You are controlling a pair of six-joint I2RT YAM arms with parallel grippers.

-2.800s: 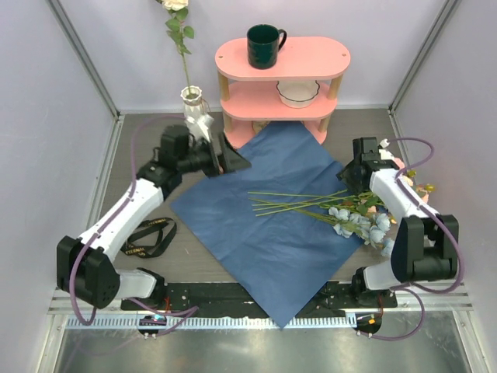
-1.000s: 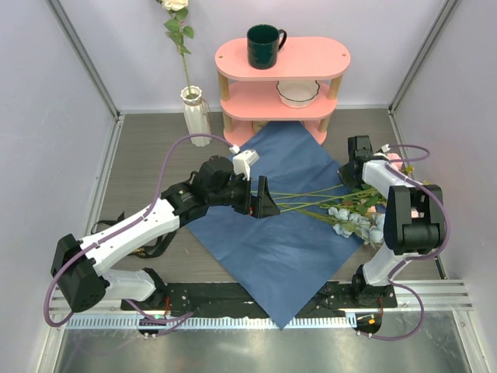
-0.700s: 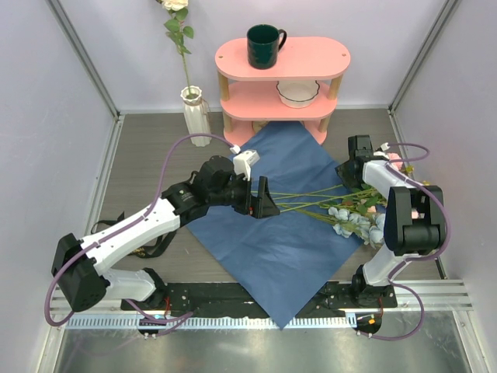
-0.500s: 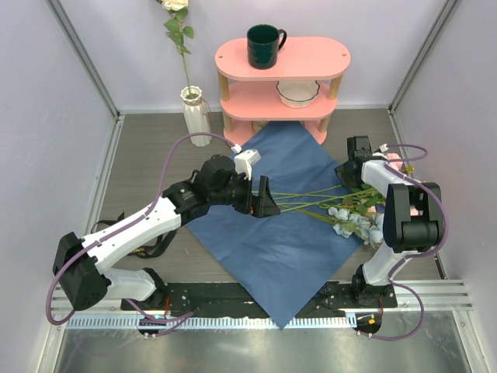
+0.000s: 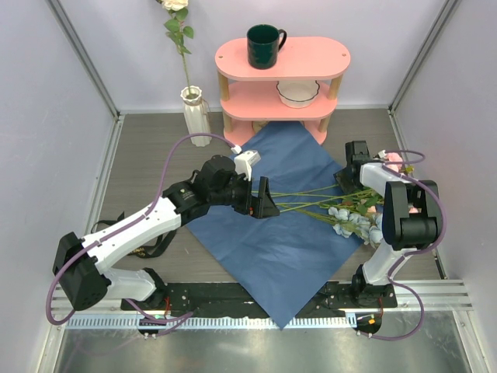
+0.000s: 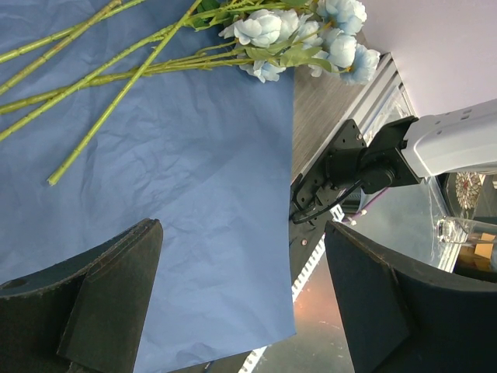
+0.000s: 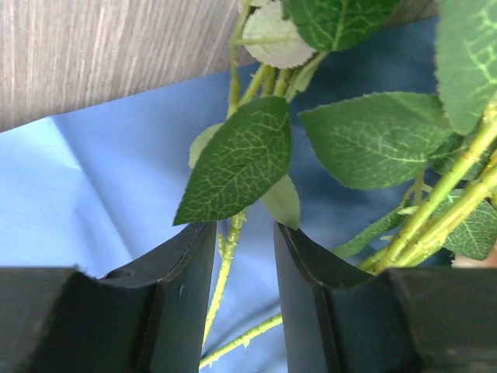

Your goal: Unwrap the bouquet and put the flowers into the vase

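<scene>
The robot's right gripper should close on the green stem now, because its fingers are level with the stem just below the leaf in the right wrist view.
The blue paper sheet (image 5: pixel 268 217) lies spread flat on the table. The flowers (image 5: pixel 353 214) rest across its right side, stems (image 5: pixel 299 200) pointing left. One cream rose (image 5: pixel 175 5) stands in the ribbed white vase (image 5: pixel 192 110) at the back left. My left gripper (image 5: pixel 262 203) hovers wide open over the paper (image 6: pixel 178 194), near the stem ends (image 6: pixel 85 78), with nothing between its fingers. My right gripper (image 7: pixel 242 233) is open, and its jaws straddle a thin green stem (image 7: pixel 225 268) below a leaf (image 7: pixel 237 159) without clamping it.
A pink three-tier shelf (image 5: pixel 311 58) stands at the back, with a dark green mug (image 5: pixel 264 45) on top and a white bowl (image 5: pixel 297 93) below. Enclosure walls close in left, right and behind. The right arm's base (image 6: pixel 365 159) shows past the paper's edge.
My left arm has swung from the vase to above the paper and now holds still. My right gripper has opened over the last second and shifted slightly at the leafy stems.
</scene>
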